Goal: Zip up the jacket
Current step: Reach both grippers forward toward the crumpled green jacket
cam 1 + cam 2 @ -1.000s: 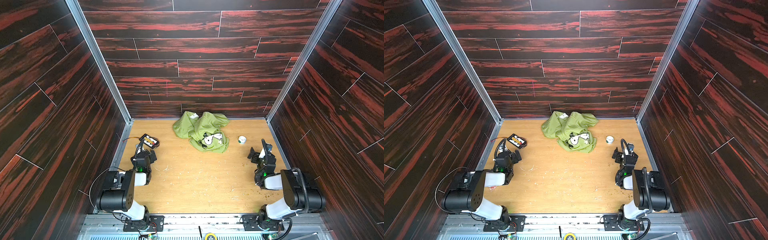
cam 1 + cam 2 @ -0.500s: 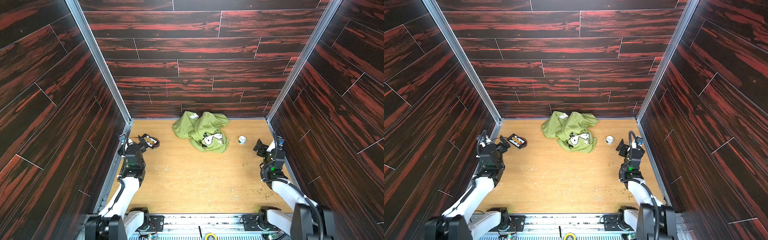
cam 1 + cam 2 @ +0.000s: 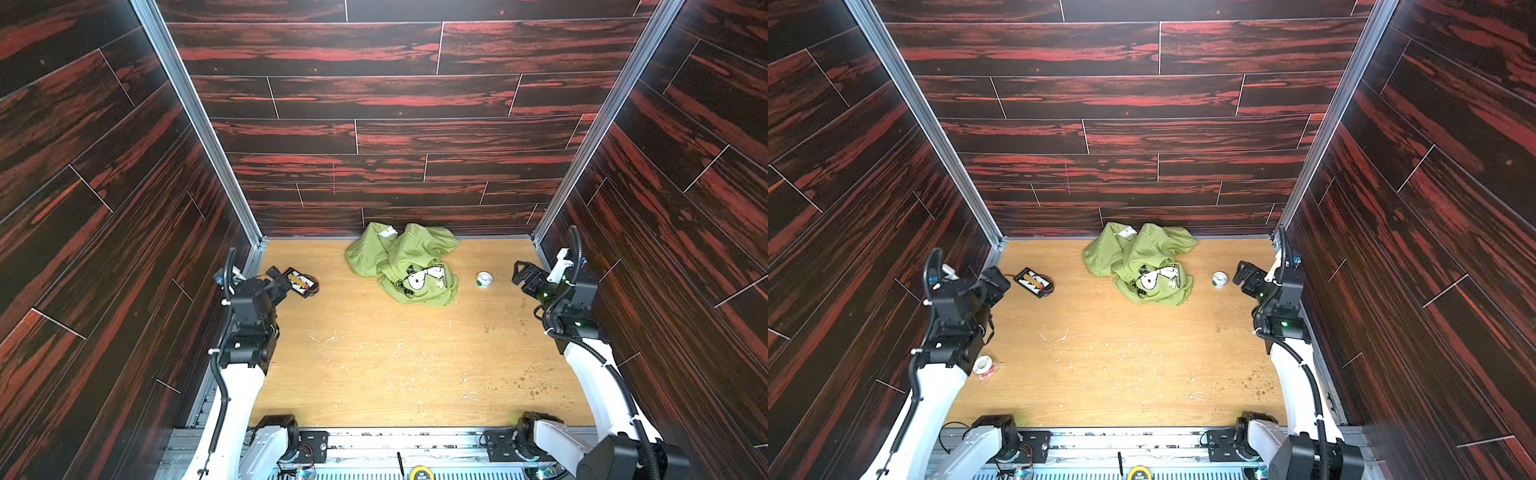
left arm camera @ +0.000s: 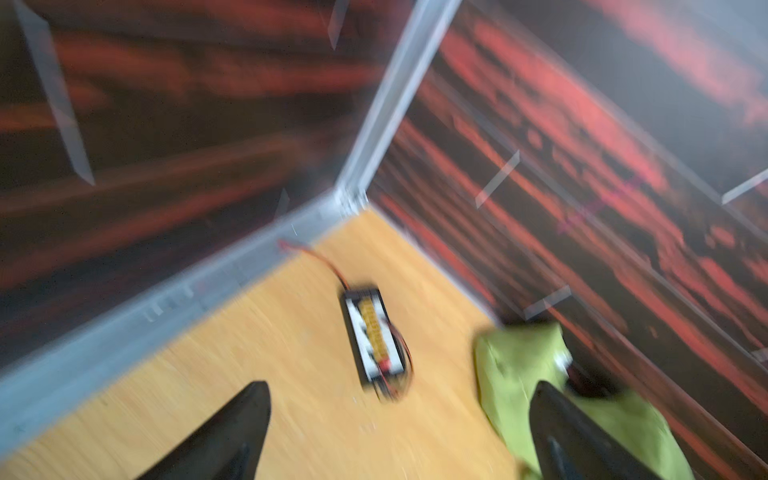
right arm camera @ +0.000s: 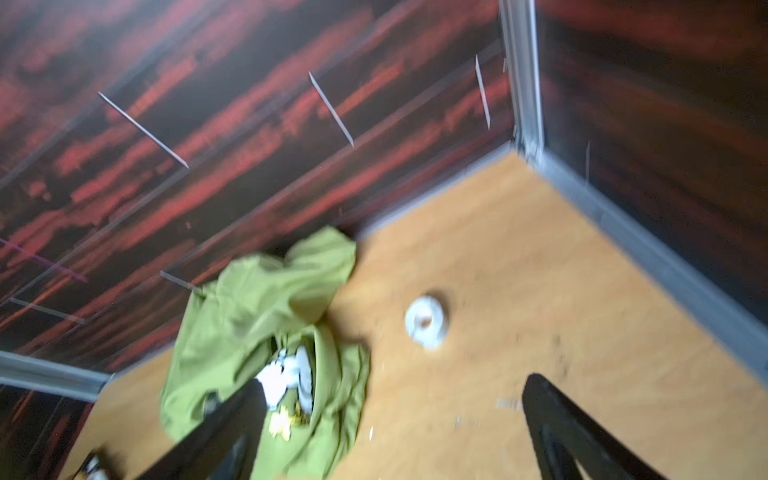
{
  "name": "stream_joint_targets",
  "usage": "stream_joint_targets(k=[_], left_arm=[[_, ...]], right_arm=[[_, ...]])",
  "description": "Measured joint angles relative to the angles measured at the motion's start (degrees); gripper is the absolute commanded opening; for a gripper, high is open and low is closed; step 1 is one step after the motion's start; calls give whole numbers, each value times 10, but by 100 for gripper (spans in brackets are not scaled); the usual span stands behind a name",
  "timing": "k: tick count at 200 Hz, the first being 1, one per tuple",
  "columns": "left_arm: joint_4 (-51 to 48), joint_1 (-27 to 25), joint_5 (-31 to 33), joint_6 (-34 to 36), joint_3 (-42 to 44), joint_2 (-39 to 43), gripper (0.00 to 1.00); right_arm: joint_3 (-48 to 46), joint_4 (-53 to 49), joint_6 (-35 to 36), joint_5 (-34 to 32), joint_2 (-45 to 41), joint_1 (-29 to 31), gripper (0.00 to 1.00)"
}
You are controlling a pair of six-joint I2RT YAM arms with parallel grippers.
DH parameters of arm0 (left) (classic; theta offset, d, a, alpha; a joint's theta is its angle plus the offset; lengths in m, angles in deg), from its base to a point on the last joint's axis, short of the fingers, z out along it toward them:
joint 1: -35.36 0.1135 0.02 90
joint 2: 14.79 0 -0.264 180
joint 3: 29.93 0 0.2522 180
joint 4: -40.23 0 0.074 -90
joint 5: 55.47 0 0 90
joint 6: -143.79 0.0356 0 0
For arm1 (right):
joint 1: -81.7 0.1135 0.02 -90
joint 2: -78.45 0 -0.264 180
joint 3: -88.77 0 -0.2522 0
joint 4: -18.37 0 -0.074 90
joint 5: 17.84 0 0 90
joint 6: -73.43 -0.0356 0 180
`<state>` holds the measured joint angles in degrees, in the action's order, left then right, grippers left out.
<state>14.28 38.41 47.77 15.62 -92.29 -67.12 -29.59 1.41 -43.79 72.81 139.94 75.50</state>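
My right gripper is going to grab the jacket next by the plain fold behind the dog print (image 3: 422, 240) (image 5: 268, 294), so it can spread the jacket out for zipping.
The jacket (image 3: 403, 266) (image 3: 1138, 266) is a crumpled lime-green heap against the back wall, with its white cartoon dog print facing up. Its zipper cannot be made out. My left gripper (image 3: 279, 280) (image 3: 994, 279) hovers open by the left wall, well to the left of the jacket. In the blurred left wrist view the left gripper (image 4: 399, 386) holds nothing, and the jacket (image 4: 519, 374) lies beyond one finger. My right gripper (image 3: 524, 275) (image 3: 1246, 272) hangs open near the right wall. In the right wrist view the right gripper (image 5: 397, 381) is empty, with the jacket (image 5: 257, 316) off to one side.
A black battery holder (image 3: 301, 282) (image 3: 1034, 281) (image 4: 374, 336) with red wires lies close to the left gripper. A small white tape roll (image 3: 484, 279) (image 3: 1219, 279) (image 5: 427, 322) sits between jacket and right gripper. Another roll (image 3: 984, 365) lies under the left arm. Dark panel walls enclose three sides.
Both arms have unfolded from low poses near the front and risen, carrying the grippers up and outward toward the side walls. The jacket has not moved.
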Motion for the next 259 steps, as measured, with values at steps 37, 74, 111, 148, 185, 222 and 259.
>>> stream_joint_targets(k=[37, 74, 111, 148, 185, 222, 259], left_arm=[[40, -1, -75, -61, 86, 94, 100], [100, -1, -89, -82, 192, 206, 100], [49, -1, -147, -62, 56, 31, 99], [37, -25, -263, -45, -34, -185, 100], [44, -117, -285, -43, 14, -209, 100], [31, -127, -328, -27, 3, -216, 100], [24, -125, -359, -17, 2, -216, 100]], right_arm=[[28, -54, -57, 52, 31, -3, 99], [78, -68, -76, 114, 106, 11, 92], [174, -106, -71, 108, 166, 92, 77], [371, -174, -62, 66, 307, 202, 73], [514, -239, -64, 21, 452, 280, 74], [665, -315, -77, -7, 606, 310, 70], [710, -371, -103, -45, 664, 310, 72]])
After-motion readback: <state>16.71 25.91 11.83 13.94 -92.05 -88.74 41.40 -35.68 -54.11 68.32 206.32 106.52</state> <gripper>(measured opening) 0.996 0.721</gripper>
